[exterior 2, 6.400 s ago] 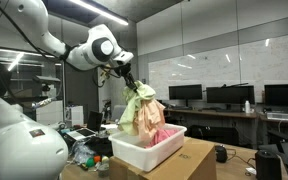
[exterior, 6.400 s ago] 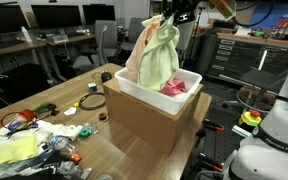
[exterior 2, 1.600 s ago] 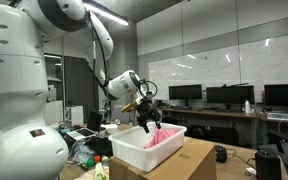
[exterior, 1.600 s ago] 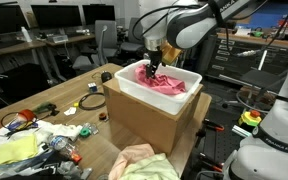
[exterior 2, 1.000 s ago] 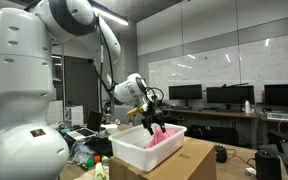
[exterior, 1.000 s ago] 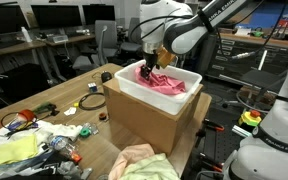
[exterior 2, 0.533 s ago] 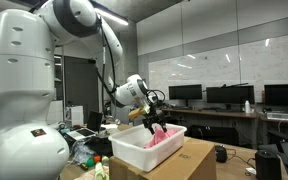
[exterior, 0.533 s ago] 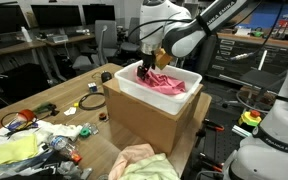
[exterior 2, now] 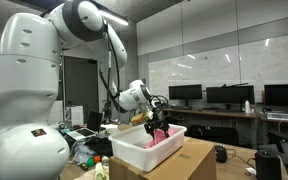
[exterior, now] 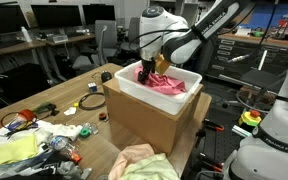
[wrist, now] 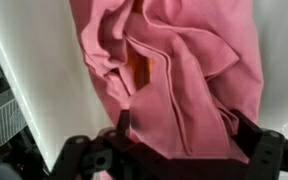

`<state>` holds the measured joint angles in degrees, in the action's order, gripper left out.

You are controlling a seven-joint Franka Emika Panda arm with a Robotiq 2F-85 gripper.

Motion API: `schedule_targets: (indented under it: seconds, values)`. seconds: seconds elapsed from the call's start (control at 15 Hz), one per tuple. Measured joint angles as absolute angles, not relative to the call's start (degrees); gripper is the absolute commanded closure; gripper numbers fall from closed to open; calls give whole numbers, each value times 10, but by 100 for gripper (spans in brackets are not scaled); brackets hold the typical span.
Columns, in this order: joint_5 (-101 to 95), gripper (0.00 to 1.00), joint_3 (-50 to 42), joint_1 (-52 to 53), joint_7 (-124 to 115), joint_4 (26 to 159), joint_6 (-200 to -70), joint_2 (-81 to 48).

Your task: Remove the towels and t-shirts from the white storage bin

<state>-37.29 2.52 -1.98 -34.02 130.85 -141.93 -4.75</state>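
My gripper should close on the raised fold of the pink cloth now, because that fold lies between my open fingers and closing would hold it.
The white storage bin (exterior: pixel 134 92) (exterior 2: pixel 132 152) stands on a cardboard box. A crumpled pink cloth (exterior: pixel 170 86) (exterior 2: pixel 165 136) (wrist: pixel 184 60) lies inside it. My gripper (exterior: pixel 146 72) (exterior 2: pixel 154 126) (wrist: pixel 184 130) reaches down into the bin and is open. In the wrist view its two dark fingertips (wrist: pixel 124 122) straddle a fold of the pink cloth, pressing into it without pinching it. The bin's white wall (wrist: pixel 39 75) shows on the left of that view. A pile of pale pink and green cloth (exterior: pixel 144 164) lies outside the bin at the table's near edge.
The cardboard box (exterior: pixel 149 122) sits on a wooden table (exterior: pixel 54 100). Cluttered small items and a yellow-green cloth (exterior: pixel 24 145) cover the near left. A cable coil (exterior: pixel 91 101) lies beside the box. Chairs and monitors stand behind.
The arm has leaned lower over the bin, and the gripper has let go of the pale cloths and come down open onto the pink cloth. The cloth itself has not visibly moved.
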Motion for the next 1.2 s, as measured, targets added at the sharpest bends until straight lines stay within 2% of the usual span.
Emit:
schedule_targets:
  seconds: [0.13,0.2,0.33,0.6,0.87,1.07,1.2]
  values:
    - [-373,3,20,-18,-340,1308,-1424,-52]
    - [-373,26,18,-18,-340,1308,-1426,-54]
    - [-373,30,14,-17,-340,1308,-1430,-56]
    - [-373,63,10,-15,-340,1308,-1434,-58]
    - [-373,91,9,-15,-340,1308,-1435,-58]
    - [-372,98,9,-15,-340,1308,-1435,-58]
    - [-367,95,9,-14,-340,1308,-1436,-57]
